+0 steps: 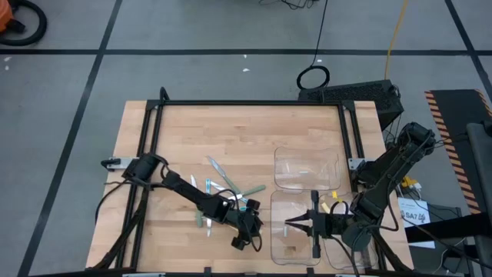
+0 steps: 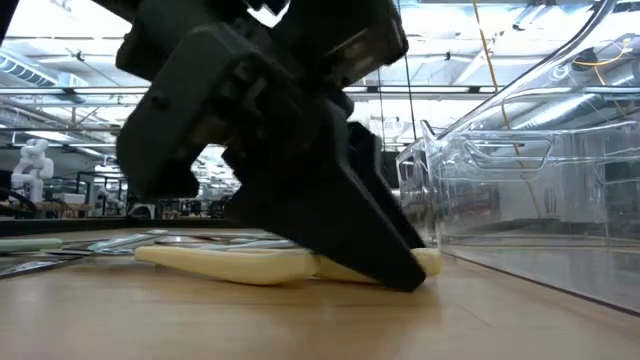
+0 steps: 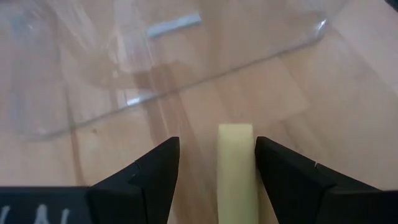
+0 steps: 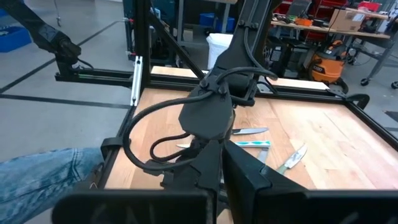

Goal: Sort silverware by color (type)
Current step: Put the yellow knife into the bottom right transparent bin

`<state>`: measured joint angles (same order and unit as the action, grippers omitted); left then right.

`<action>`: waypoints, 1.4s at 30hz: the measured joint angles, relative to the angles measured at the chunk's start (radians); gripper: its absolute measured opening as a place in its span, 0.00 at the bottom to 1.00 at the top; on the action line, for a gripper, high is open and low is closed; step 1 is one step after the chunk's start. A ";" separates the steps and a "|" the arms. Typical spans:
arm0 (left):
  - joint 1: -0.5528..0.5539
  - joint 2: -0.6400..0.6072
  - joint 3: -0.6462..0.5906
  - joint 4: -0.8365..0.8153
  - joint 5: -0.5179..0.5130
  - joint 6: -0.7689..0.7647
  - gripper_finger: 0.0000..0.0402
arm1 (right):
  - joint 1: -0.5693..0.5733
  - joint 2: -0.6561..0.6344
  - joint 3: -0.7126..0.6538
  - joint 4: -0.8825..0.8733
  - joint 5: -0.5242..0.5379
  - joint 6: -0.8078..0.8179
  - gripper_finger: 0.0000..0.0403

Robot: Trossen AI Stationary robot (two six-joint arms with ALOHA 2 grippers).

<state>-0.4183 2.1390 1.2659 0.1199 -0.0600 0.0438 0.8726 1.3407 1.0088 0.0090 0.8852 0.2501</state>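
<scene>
I should next grab the yellow utensil by its handle with my left gripper. Then I will sort it by color into the clear trays.
My left gripper is down at the table near the front edge, left of the clear trays. It is open, with a finger on either side of a yellow utensil handle that lies flat on the wood and also shows in the low view. Several more utensils with green and blue handles lie loose on the table beyond my left gripper; they also show in the right wrist view. My right gripper hovers over the near left clear tray, shut and empty, pointing toward the table's left. My left gripper's fingers stand along the yellow handle, coming from above at a slant. The handle's end lies close against one finger and apart from the other. Whether it touches that finger, I cannot tell. The utensil rests on the table.
Three clear plastic trays stand at the table's right: one farther back, two nearer. Small yellow tags are on my right arm's cable. A tray wall stands just ahead of my left gripper. A black frame runs along the far edge.
</scene>
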 joint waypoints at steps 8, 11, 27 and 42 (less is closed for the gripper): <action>0.005 0.052 0.006 0.049 0.020 0.007 0.43 | 0.000 0.000 0.000 0.000 0.000 0.000 0.04; 0.011 0.055 0.008 0.029 0.035 0.007 0.32 | 0.000 0.000 0.000 -0.001 0.000 0.000 0.04; 0.010 -0.111 -0.003 -0.132 -0.011 0.007 0.21 | 0.000 0.000 0.000 -0.035 0.001 -0.008 0.04; -0.051 -0.365 0.002 0.060 -0.069 0.008 0.21 | -0.016 0.026 0.000 -0.098 0.017 -0.011 0.04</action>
<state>-0.4693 1.7742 1.2678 0.1800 -0.1291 0.0513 0.8564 1.3664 1.0084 -0.0885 0.9020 0.2394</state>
